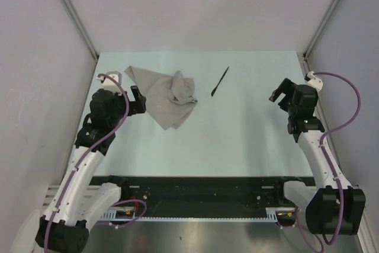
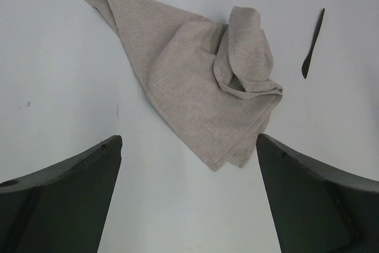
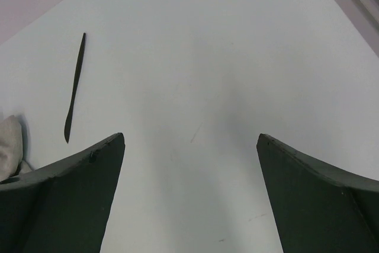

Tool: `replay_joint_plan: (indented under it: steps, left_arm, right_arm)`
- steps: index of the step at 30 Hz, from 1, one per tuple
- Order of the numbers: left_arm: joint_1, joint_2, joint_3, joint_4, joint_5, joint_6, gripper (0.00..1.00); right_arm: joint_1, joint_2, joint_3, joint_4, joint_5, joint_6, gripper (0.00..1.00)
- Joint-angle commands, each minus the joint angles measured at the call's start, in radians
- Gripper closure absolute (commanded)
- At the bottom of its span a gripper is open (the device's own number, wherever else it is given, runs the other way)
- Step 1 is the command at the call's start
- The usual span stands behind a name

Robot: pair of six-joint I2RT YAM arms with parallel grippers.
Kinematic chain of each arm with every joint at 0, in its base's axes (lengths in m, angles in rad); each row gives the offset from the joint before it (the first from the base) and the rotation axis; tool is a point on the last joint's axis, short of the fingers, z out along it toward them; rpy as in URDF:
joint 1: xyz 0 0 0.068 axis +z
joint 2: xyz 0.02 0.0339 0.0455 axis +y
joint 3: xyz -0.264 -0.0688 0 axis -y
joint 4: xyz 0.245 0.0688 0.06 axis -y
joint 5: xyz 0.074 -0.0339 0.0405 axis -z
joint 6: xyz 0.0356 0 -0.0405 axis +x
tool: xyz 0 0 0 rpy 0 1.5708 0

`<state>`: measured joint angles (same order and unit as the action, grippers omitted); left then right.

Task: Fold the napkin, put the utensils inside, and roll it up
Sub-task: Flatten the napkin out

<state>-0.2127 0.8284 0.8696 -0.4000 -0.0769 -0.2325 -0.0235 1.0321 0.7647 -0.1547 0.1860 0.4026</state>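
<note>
The napkin's near corner [image 1: 166,127] [image 2: 215,166] should be grabbed by my left gripper next. That leaves another corner free for my right gripper to spread the napkin for folding.
The grey-beige napkin [image 1: 169,96] lies crumpled and bunched on the table, left of centre; in the left wrist view [image 2: 195,93] its near corner points between my fingers. The thin black utensil [image 1: 219,80] lies flat just right of the napkin, apart from it; it also shows in the left wrist view [image 2: 312,42] and the right wrist view [image 3: 74,87]. My left gripper [image 1: 140,100] is open and empty, just left of the napkin. My right gripper [image 1: 279,92] is open and empty, well right of the utensil.
The pale table [image 1: 237,140] is boxed in by grey walls at the left, back and right. A metal rail [image 1: 207,214] runs along the near edge by the arm bases.
</note>
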Motion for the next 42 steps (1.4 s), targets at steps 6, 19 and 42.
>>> replay_joint_plan:
  steps: [6, 19, 42]
  left_arm:
    - [0.007, -0.008, -0.011, 0.024, -0.064, -0.021, 0.00]
    - [-0.250, 0.257, -0.080, -0.040, -0.222, -0.126, 0.15]
    - [-0.376, 0.831, 0.088, 0.032, -0.305, -0.119, 0.44]
  right_arm:
    - [-0.004, -0.014, 0.061, 0.029, -0.101, -0.030, 0.00]
    - [0.114, 0.138, 0.122, 0.011, -0.174, -0.068, 0.03]
    - [0.119, 0.217, 0.124, 0.017, -0.223, -0.059, 0.03]
